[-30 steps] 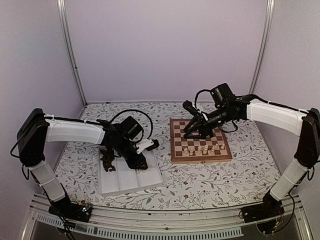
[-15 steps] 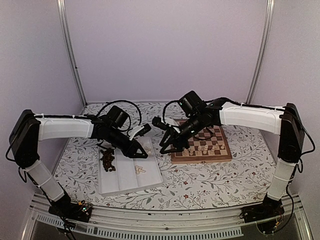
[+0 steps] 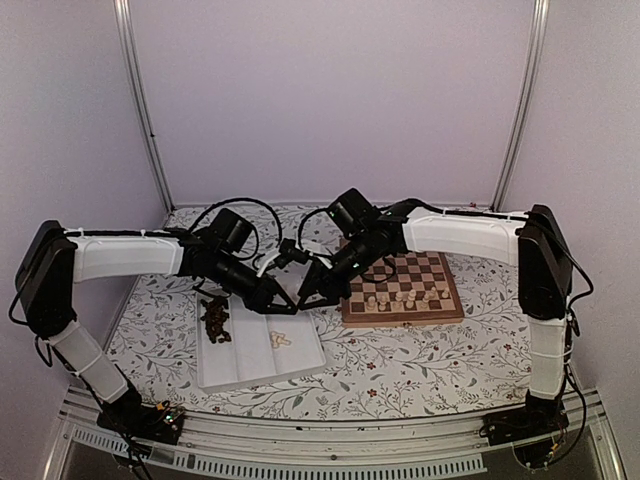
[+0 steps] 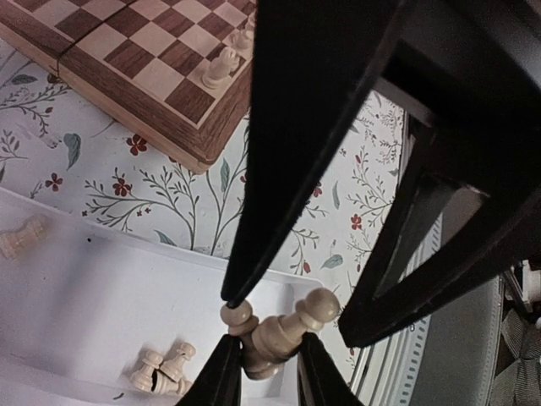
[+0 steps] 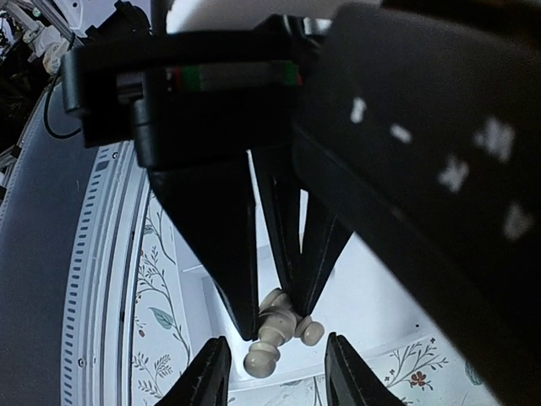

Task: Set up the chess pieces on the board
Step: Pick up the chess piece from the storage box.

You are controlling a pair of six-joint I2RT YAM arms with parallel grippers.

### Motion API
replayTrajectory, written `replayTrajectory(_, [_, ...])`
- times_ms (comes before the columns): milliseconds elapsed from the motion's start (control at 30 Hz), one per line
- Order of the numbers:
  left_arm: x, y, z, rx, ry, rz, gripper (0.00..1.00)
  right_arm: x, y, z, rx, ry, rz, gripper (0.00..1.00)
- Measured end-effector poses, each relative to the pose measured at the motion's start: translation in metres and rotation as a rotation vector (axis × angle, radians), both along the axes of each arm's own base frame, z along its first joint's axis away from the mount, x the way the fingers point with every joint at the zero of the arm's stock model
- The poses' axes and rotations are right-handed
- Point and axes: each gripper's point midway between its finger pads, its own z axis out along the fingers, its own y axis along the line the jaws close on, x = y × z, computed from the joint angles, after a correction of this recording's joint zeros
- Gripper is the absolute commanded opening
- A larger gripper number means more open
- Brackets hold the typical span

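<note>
Open fingers are on either side of the cream chess piece's round head [image 5: 261, 361], level with its collar [image 5: 270, 337], so it is time for my right gripper to close on it.
My left gripper [image 4: 267, 340] is shut on two pale cream chess pieces [image 4: 283, 331], crossed over each other, above the white tray's [image 4: 101, 288] right end. My right gripper [image 5: 276, 342] stands open on either side of those same pieces [image 5: 279, 326], with its fingers apart from them. In the top view both grippers meet between the tray [image 3: 300, 362] and the board [image 3: 352, 312]: the left gripper [image 3: 288, 305] and the right gripper [image 3: 306, 294] are tip to tip. Several cream pieces [image 3: 398, 298] stand on the board's near rows.
Dark brown pieces [image 3: 215, 320] lie heaped in the tray's left compartment. Loose cream pieces [image 3: 282, 340] lie in its right part, and in the left wrist view more loose cream pieces [image 4: 161, 372] show. The floral tablecloth [image 3: 400, 365] surrounds tray and board.
The right arm has swung left from over the board to the tray's edge. The left gripper has risen from the tray with the cream pieces to meet it.
</note>
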Motion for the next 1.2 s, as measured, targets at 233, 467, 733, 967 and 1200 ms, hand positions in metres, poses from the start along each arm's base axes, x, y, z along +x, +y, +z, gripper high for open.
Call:
replayTrajectory(233, [0.002,0.002,0.001,-0.008,0.005,0.006,0.24,-0.004,0.001,-0.001,0.002,0.034,0.003,0.17])
replayTrajectory(467, [0.002,0.002,0.002,-0.019,0.013,0.002,0.32,-0.004,0.001,-0.001,0.0,0.055,-0.008,0.06])
replayTrajectory(733, [0.002,0.003,0.006,-0.022,0.015,0.022,0.43,-0.004,0.001,-0.001,0.001,0.058,-0.01,0.02])
replayTrajectory(967, [0.001,0.01,0.002,0.004,-0.003,0.046,0.45,-0.004,0.001,-0.001,0.001,0.06,-0.012,0.02])
replayTrajectory(1200, [0.002,0.009,0.0,0.002,-0.021,0.047,0.42,-0.005,0.002,0.0,0.004,0.064,-0.009,0.02])
